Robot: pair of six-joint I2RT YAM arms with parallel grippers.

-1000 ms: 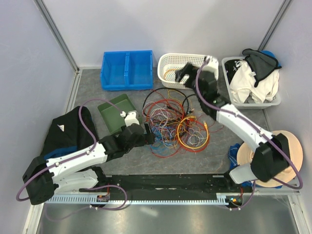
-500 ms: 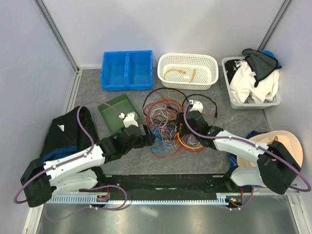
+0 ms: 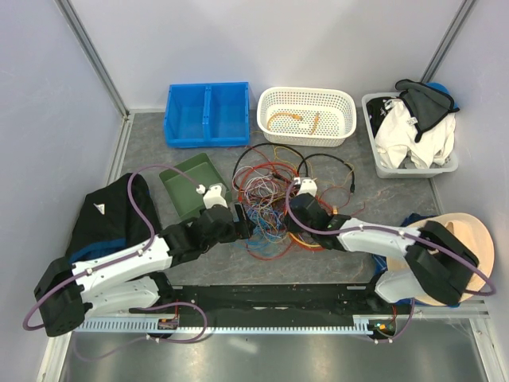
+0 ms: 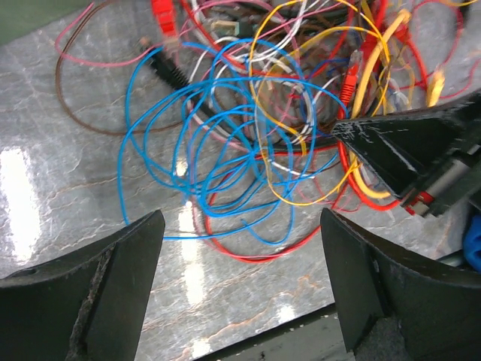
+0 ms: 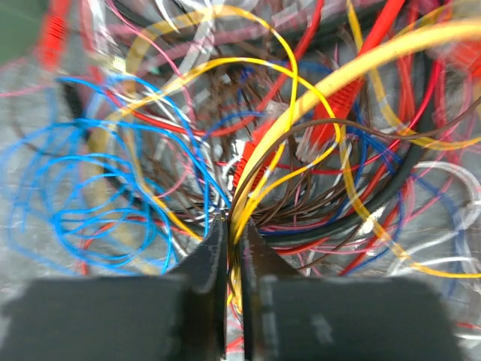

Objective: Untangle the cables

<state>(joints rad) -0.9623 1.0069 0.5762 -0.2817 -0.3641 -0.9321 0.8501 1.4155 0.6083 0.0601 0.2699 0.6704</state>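
My left gripper grabs the thick yellow cable by the length behind its plug (image 4: 376,56) next, so the plug stays free to clear the tangle.
The cables (image 3: 274,199) lie in a many-coloured tangle on the grey table between the two arms. My right gripper (image 3: 291,213) is down in the right side of the tangle. In the right wrist view it (image 5: 234,224) is shut on a few yellow and brown strands of the cables (image 5: 301,135). My left gripper (image 3: 245,223) sits at the tangle's left edge. It (image 4: 240,256) stands open over bare table, with loops of blue cable (image 4: 218,158) just beyond its fingertips. The right gripper's black fingers (image 4: 398,147) show at the right of the left wrist view.
A white basket (image 3: 343,107) at the back holds an orange cable (image 3: 290,119). A blue bin (image 3: 207,114) and a green tray (image 3: 189,187) stand to the left. A bin of clothes (image 3: 409,135) is at back right, black cloth (image 3: 107,211) at left and a beige hat (image 3: 469,239) at right.
My right arm swung down from the white basket into the tangle and its jaws closed on yellow and brown strands. The left arm barely moved.
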